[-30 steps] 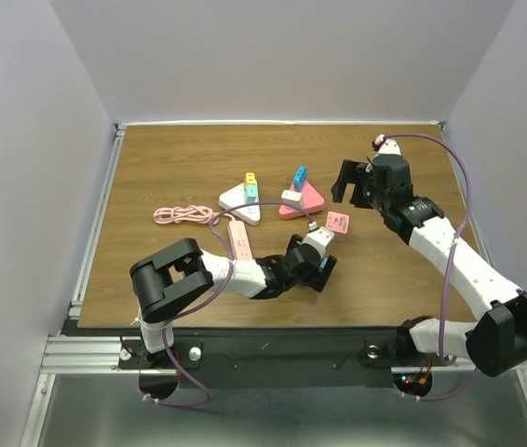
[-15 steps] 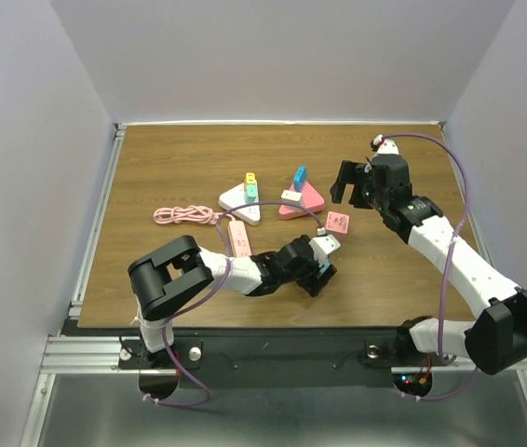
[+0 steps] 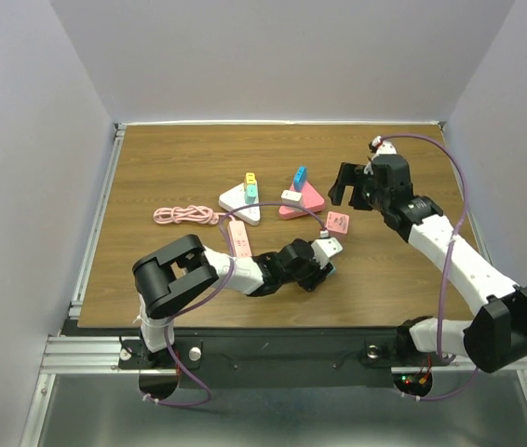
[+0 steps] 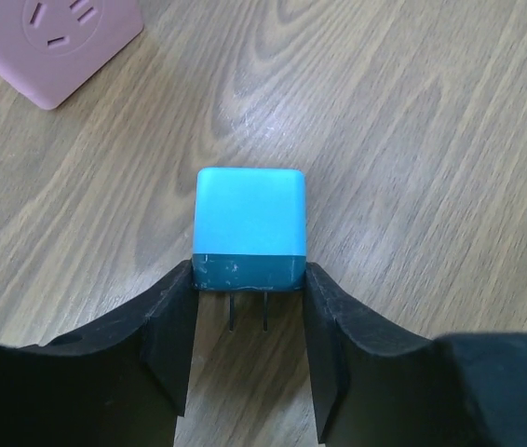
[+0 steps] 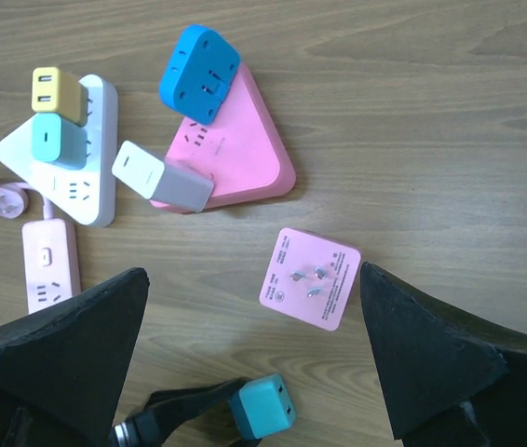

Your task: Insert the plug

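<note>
The right gripper will reach the plug and grab it by the sides of the end opposite its prongs, so the plug's prongs stay free to insert.
The plug point(image 4: 249, 223) is a small teal cube with two flat prongs, lying on the wooden table with its prongs pointing toward my left wrist camera. My left gripper point(image 4: 249, 279) is low on the table, and its two black fingers press against the plug's prong end from both sides. From above, the left gripper point(image 3: 322, 265) sits near the table's front centre. The right wrist view shows the plug point(image 5: 262, 407) held at the left fingers' tips. My right gripper point(image 5: 251, 279) hangs wide open above a pink cube adapter point(image 5: 309, 278), holding nothing.
A pink triangular power strip point(image 5: 236, 158) carries a blue adapter point(image 5: 198, 73) and a white one point(image 5: 161, 177). A white triangular strip point(image 5: 77, 186) holds yellow and teal plugs. A pink strip point(image 5: 49, 265) and its coiled cable point(image 3: 182, 215) lie to the left.
My left gripper slid forward around the teal plug and its fingers closed in against the plug's sides. The right arm stayed almost still.
</note>
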### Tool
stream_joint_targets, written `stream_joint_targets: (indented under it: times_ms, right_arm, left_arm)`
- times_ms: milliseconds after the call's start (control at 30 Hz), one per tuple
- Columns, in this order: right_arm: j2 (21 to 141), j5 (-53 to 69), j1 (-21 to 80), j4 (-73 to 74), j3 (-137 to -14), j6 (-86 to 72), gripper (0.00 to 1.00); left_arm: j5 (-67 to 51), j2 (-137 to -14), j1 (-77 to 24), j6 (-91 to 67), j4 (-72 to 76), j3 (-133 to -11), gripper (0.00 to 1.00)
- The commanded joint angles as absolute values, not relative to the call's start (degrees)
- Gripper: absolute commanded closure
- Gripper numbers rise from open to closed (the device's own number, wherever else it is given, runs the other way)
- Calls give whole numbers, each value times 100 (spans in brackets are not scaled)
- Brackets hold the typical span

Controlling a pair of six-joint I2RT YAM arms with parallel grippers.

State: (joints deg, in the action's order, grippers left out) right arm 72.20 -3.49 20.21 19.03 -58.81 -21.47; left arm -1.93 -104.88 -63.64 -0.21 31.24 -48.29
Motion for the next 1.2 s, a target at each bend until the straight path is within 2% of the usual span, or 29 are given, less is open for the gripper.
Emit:
stream_joint_targets:
  times_ms: [0, 67, 267, 567, 833, 967, 1000, 1067, 1167]
  right_arm:
    - [6873, 193, 1925, 2065, -5766, -2215, 0]
    - [6821, 290, 1890, 2337, -5748, -2232, 0]
    - [6601, 1308, 1846, 2558, -5301, -2329, 0]
    - [6784, 3740, 1854, 2549, -4843, -2400, 0]
    - [7092, 4746, 1854, 2522, -4843, -2382, 1]
    - [7251, 5018, 1854, 2514, -4781, -2312, 8]
    - [7277, 5123, 1854, 2514, -4781, -2303, 14]
    - [7339, 5194, 1863, 2505, -4773, -2303, 19]
    - [7400, 5229, 1855, 2479, -4764, -2294, 33]
  left_arm:
    - [-193, -10450, -6372, 26, 3252, -4878, 87]
    - [-176, -10398, -6372, -148, 3252, -4843, 100]
    - [-158, -9713, -6354, -570, 3401, -4430, 100]
    - [-53, -8404, -6354, -949, 3542, -3806, 100]
    - [307, -7911, -6355, -949, 3551, -3656, 100]
    - [387, -7814, -6354, -941, 3551, -3639, 100]
    - [395, -7787, -6354, -940, 3551, -3639, 100]
    - [422, -7743, -6354, -958, 3551, -3604, 100]
    - [422, -7656, -6363, -993, 3568, -3577, 100]
